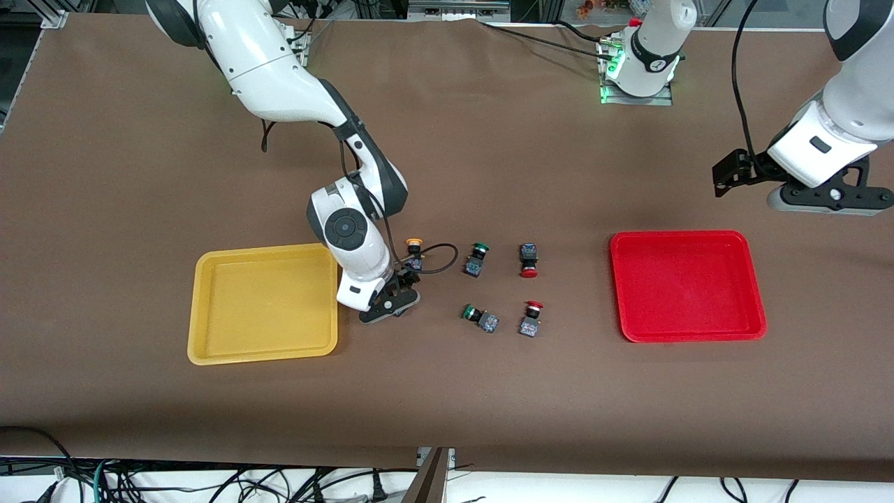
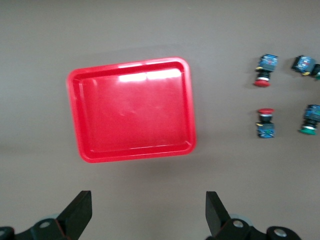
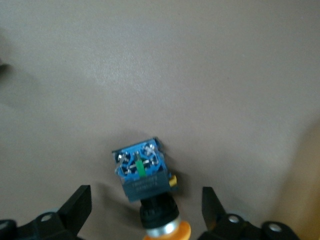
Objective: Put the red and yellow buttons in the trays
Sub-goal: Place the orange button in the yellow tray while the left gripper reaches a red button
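Next, my left gripper picks up the red button by its blue body (image 1: 529, 327), to place a red button in the red tray (image 1: 688, 286).
My right gripper (image 1: 390, 305) is down low at the table beside the yellow tray (image 1: 262, 304). In the right wrist view it (image 3: 146, 200) is open around a yellow button (image 3: 142, 172) that lies on its side, with neither finger touching it. One yellow button (image 1: 413, 253) shows in the front view just past the gripper; I cannot tell if it is the same one. Two red buttons (image 1: 529, 260) (image 1: 531, 318) lie mid-table and show in the left wrist view (image 2: 263, 70) (image 2: 265, 122). The red tray (image 1: 688, 286) (image 2: 132, 110) is empty. My left gripper (image 1: 824, 199) (image 2: 148, 215) waits open and empty above the table by the red tray.
Two green-capped switches (image 1: 476, 258) (image 1: 480, 318) lie between the yellow button and the red buttons. A black cable loops from the right wrist over the table near them. The yellow tray holds nothing.
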{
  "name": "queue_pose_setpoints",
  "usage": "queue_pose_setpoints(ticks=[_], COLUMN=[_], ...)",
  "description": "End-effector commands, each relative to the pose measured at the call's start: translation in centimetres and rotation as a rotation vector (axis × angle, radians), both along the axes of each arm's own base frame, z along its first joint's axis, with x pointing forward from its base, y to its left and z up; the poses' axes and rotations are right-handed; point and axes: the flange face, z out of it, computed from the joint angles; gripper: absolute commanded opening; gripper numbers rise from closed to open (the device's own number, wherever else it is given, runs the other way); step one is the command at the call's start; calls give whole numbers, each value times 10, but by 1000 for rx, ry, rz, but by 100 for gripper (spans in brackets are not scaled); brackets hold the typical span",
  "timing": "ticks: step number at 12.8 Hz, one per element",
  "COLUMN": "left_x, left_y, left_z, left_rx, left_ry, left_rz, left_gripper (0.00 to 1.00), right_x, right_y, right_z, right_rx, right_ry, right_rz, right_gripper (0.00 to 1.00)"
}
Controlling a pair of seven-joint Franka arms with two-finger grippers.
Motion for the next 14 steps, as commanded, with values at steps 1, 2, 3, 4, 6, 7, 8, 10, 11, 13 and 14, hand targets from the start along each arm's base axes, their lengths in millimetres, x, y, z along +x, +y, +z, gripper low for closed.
queue_pose_setpoints(ticks=[1,2,3,4,6,7,8,10,11,13,14], left_x=[19,21,26,32,50,62,74,84,90,93,91], left_y=[-37,-53,-73,-95,-123,-130,-145,-193,-199,-209,-217], left_z=[-50,-71,-101,-128,-180,-200,-219,-264,-284,-324,-335], left_rx=[-50,-46,-35,-34,-47,-65,-88,-132,-147,-170,-180], left_ry=[104,141,183,189,133,75,-4,-154,-211,-286,-312], left_rz=[-55,-80,-97,-126,-157,-158,-170,-223,-233,-246,-253], left_gripper=[100,100,100,100,100,100,100,100,100,100,100], right_x=[7,10,12,13,23,28,35,51,58,72,75], right_y=[1,-3,-10,-19,-34,-47,-62,-104,-125,-181,-203], right_z=[-7,-3,1,3,42,63,88,108,108,89,75], right_rx=[14,11,-2,-20,0,-9,-16,-38,-51,-90,-92], right_ry=[-23,-18,6,55,121,157,182,205,201,198,189], right_rz=[16,25,27,15,-35,-49,-48,15,33,32,18], right_gripper=[66,42,18,0,0,0,0,0,0,0,0])
